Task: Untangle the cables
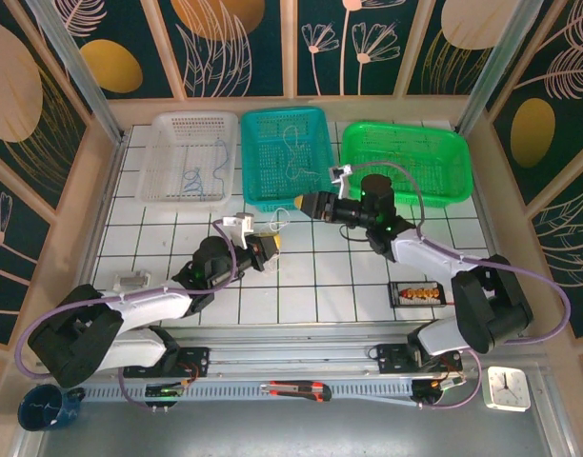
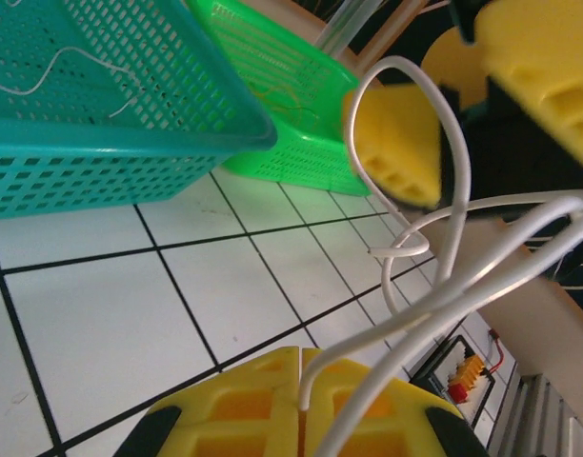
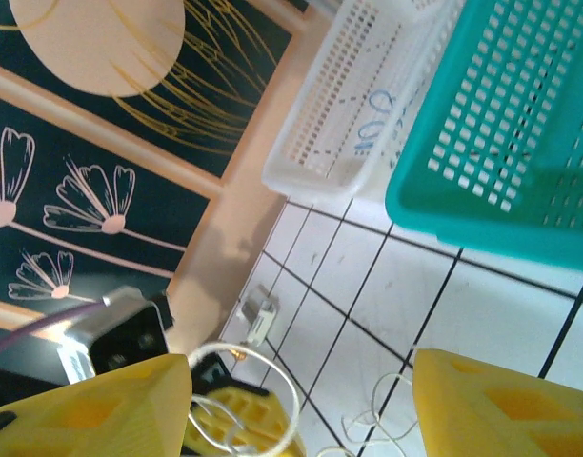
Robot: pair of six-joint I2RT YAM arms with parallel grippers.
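Observation:
The whitish cable has a raised loop that is free of my left gripper's hold, so my right gripper will next grab the cable by its raised loop (image 1: 283, 211) (image 3: 274, 367) to pull it untangled.
A whitish cable (image 2: 442, 249) rises in loops from my left gripper (image 2: 302, 369), whose yellow fingers are shut on its end. In the top view this cable (image 1: 280, 221) hangs between my left gripper (image 1: 275, 245) and my right gripper (image 1: 299, 202), just in front of the teal basket. My right gripper (image 3: 299, 386) is open, its fingers (image 3: 101, 409) wide on either side of the cable's loop (image 3: 284, 386). A thinner pale wire (image 3: 379, 421) lies on the tiles below. A bluish wire (image 1: 191, 178) lies in the white basket and a whitish one (image 1: 291, 152) in the teal basket.
Along the back stand a white basket (image 1: 182, 198), a teal basket (image 1: 263, 203) and a green basket (image 1: 444, 198). A black connector box (image 1: 420, 292) sits on the right and a small white adapter (image 1: 131, 281) on the left. At the near edge are a box cutter (image 1: 293, 389) and a clock (image 1: 508, 387).

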